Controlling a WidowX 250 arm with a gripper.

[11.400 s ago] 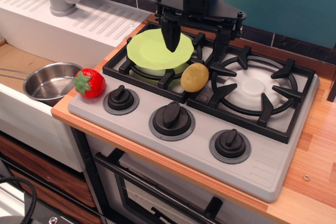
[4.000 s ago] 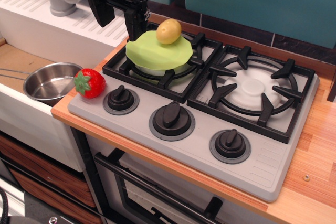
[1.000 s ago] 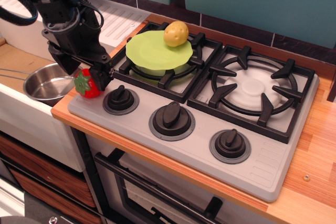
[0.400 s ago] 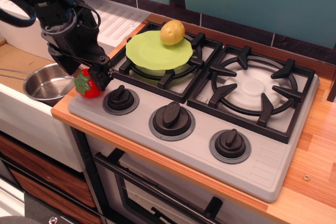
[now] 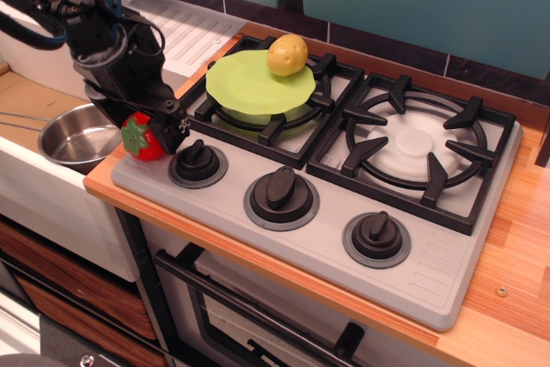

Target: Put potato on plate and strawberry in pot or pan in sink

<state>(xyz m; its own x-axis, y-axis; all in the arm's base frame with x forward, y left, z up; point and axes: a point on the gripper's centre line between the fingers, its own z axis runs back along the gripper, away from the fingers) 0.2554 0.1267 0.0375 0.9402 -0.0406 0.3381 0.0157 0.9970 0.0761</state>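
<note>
My gripper grabs the strawberry by its red body [image 5: 154, 144] next. Then it puts the strawberry in the pan [image 5: 73, 139] in the sink.
The yellow-tan potato [image 5: 288, 55] lies on the far rim of the lime-green plate [image 5: 249, 88], which rests on the left burner grate. The red strawberry [image 5: 143, 139] sits on the stove's front left corner. My gripper [image 5: 144, 129] has come down over it, open, with one finger [image 5: 177, 134] at its right side and the other behind its left side. The strawberry still rests on the stove. The steel pan [image 5: 73, 139] sits in the white sink [image 5: 39, 186] just left of the strawberry, its handle pointing left.
Three black knobs [image 5: 281, 191] line the stove front. The right burner grate [image 5: 417, 148] is bare. The ribbed drainboard [image 5: 185, 27] lies behind my arm. A wooden counter [image 5: 516, 247] runs along the right.
Since the earliest frame the potato went from the grate to the plate. In the last second my gripper has sunk slightly lower around the strawberry, which has not moved.
</note>
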